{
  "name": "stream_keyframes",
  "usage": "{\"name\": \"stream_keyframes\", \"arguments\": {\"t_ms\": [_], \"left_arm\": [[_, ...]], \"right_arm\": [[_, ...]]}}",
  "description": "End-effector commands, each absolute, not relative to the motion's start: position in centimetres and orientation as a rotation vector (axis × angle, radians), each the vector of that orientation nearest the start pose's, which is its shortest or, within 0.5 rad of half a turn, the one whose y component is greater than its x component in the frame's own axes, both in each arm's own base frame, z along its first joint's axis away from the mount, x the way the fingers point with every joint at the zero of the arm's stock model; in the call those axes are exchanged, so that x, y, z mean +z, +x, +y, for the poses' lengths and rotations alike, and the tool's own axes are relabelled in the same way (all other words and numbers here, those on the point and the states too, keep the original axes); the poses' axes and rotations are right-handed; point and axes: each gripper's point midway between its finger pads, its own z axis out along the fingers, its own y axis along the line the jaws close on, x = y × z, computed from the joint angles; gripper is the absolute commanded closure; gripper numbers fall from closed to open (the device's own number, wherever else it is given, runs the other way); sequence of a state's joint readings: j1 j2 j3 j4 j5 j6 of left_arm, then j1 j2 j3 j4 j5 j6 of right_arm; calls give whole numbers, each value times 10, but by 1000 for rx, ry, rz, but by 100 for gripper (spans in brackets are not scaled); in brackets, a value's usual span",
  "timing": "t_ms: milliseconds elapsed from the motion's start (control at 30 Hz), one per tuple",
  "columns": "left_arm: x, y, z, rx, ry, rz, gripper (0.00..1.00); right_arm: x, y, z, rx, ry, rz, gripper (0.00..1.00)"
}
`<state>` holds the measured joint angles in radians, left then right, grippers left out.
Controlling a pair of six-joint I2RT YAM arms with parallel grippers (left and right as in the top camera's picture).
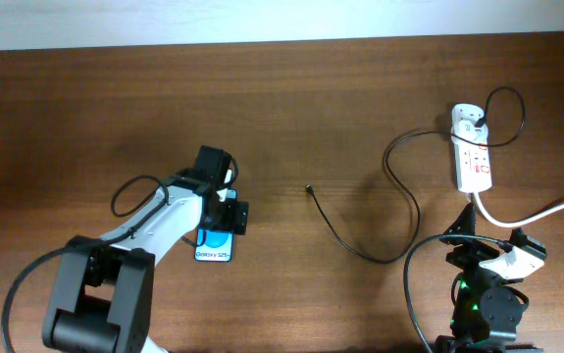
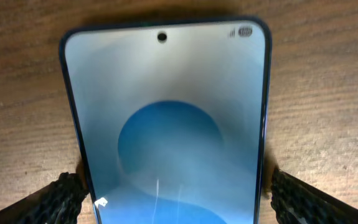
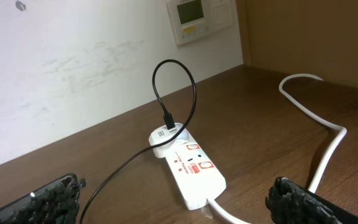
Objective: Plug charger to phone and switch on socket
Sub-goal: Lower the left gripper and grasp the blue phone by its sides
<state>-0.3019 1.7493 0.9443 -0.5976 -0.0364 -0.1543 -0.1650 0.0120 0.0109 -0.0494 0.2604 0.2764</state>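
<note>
I need to plug in the charger at the lettered short end, so my left gripper needs to grab the phone (image 1: pixel 215 245) across its long sides, which leaves that end free.
The phone (image 1: pixel 215 245) lies flat on the table with its blue screen up and fills the left wrist view (image 2: pixel 169 124). My left gripper (image 1: pixel 226 211) sits over it, open, with one finger on each long side of the phone and a narrow gap at both edges (image 2: pixel 175 196). The charger's black cable (image 1: pixel 399 186) runs from the white adapter (image 1: pixel 468 116) on the socket (image 1: pixel 474 162) to its plug tip (image 1: pixel 308 188), which lies loose on the table right of the phone. My right gripper (image 1: pixel 487 240) is open and empty just short of the socket (image 3: pixel 191 171).
The socket's thick white cord (image 1: pixel 556 206) runs off to the right edge and shows in the right wrist view (image 3: pixel 328 149). A wall with a white control panel (image 3: pixel 200 18) stands behind the table.
</note>
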Motion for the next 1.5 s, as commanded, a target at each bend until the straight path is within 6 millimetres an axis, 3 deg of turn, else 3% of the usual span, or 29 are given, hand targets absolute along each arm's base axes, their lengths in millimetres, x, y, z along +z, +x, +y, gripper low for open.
{"name": "stream_keyframes", "arguments": {"t_ms": [0,200,633,833,1000,1167,1200,1300,1467], "left_arm": [[-36,274,-100,-130,212,3127,1],[-36,254,-77,55,229,3209,1],[-37,275,-87,-11,221,3121,1],[-42,270,-88,-27,209,3128,0],[-42,270,-89,-40,209,3128,21],[-42,268,-91,-61,210,3136,23],[-42,267,-91,-60,211,3138,23],[-42,267,-91,-60,211,3138,9],[-43,262,-89,-53,211,3160,4]], "right_arm": [[161,230,-85,-137,550,1532,2],[161,230,-85,-137,550,1532,2],[161,230,-85,-137,550,1532,2],[161,230,-85,-137,550,1532,2],[161,230,-85,-137,550,1532,2],[161,230,-85,-137,550,1532,2],[161,230,-85,-137,550,1532,2],[161,230,-85,-137,550,1532,2],[161,230,-85,-137,550,1532,2]]}}
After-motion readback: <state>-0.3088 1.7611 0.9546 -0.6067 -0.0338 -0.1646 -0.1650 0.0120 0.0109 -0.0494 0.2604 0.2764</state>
